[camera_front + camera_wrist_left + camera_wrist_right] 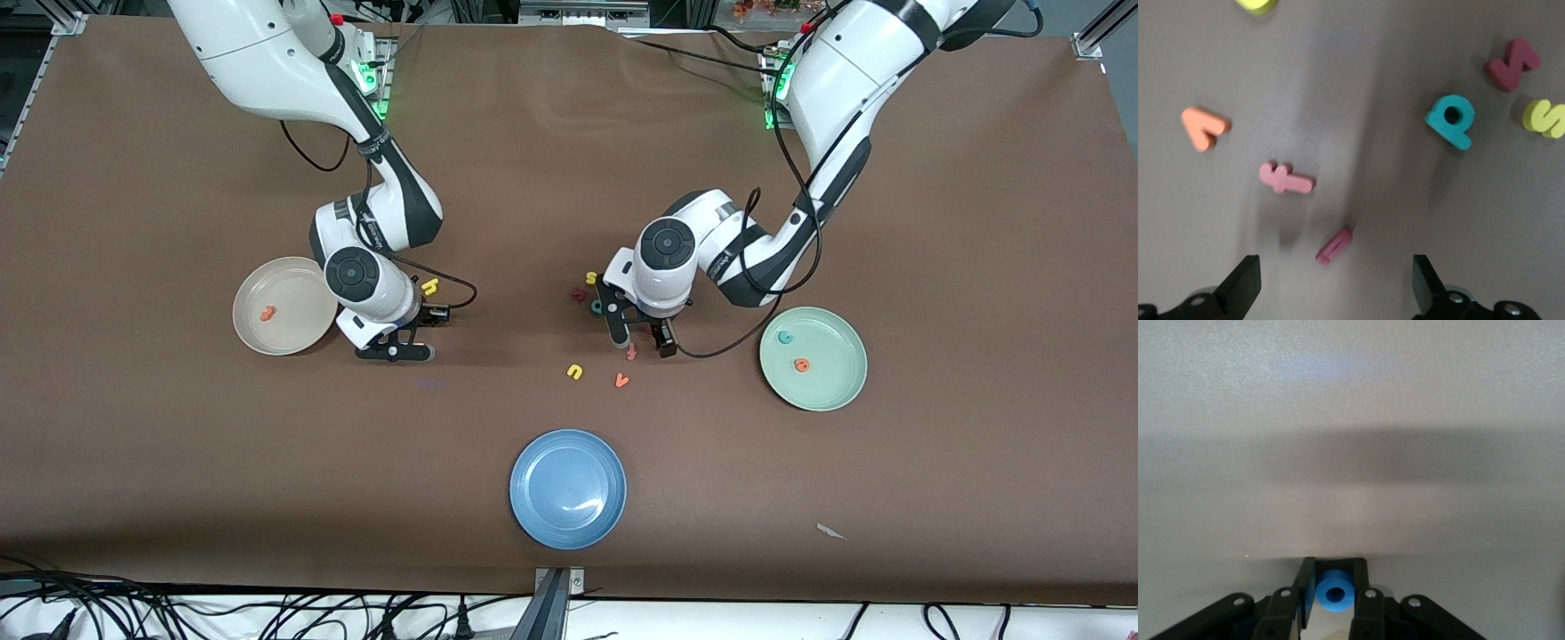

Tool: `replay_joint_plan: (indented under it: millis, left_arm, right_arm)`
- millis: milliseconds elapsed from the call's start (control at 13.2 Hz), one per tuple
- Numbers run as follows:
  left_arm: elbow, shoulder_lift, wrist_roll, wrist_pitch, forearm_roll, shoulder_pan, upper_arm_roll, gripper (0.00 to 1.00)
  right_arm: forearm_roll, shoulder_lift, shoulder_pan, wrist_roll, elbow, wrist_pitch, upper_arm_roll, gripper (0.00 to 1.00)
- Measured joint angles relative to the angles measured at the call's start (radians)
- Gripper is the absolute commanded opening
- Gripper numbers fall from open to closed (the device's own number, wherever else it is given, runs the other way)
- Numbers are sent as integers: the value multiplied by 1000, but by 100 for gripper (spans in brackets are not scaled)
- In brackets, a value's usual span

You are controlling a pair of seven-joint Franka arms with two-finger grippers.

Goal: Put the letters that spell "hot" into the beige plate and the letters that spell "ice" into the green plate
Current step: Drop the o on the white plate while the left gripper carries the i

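The dark pink "i" needs to go onto the green plate point(831, 391), so my left gripper should grab it by its long straight sides next.
My right gripper point(400, 353) point(1333, 568) is down at the table beside the beige plate point(298, 342), shut on the blue "o" point(1335, 591). The orange "t" point(266, 313) lies in that plate, and the yellow "h" point(430, 286) lies on the table next to the right hand. My left gripper point(642, 345) point(1336, 267) hangs open over the dark pink "i" point(1335, 245), which lies between its fingers, untouched. The hand hides the "i" in the front view. The green plate point(831, 391) holds the teal "c" point(785, 337) and the orange "e" point(801, 364).
Round the left gripper lie a pink "f" point(631, 353) point(1286, 179), an orange "v" point(621, 380), a yellow "u" point(575, 372), a teal "p" point(596, 307), a yellow "s" point(590, 277) and a dark red letter point(578, 293). A blue plate point(567, 488) sits near the table's front edge.
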Motion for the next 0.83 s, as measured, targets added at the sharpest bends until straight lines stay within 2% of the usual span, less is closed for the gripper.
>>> replay_joint_plan:
  millis: [227, 378, 605, 832]
  left_arm:
    - [0, 19, 101, 16, 40, 0, 1, 94]
    - [1, 23, 129, 16, 78, 0, 2, 74]
    - [1, 31, 145, 16, 80, -3, 2, 60]
    - [4, 32, 148, 16, 80, -4, 0, 14]
  right_arm:
    - [0, -28, -1, -3, 13, -69, -36, 9]
    - [0, -85, -4, -10, 26, -161, -79, 9]
    - [-1, -152, -6, -107, 26, -284, -179, 10]
    - [-1, -150, -17, -251, 1, -316, -279, 11]
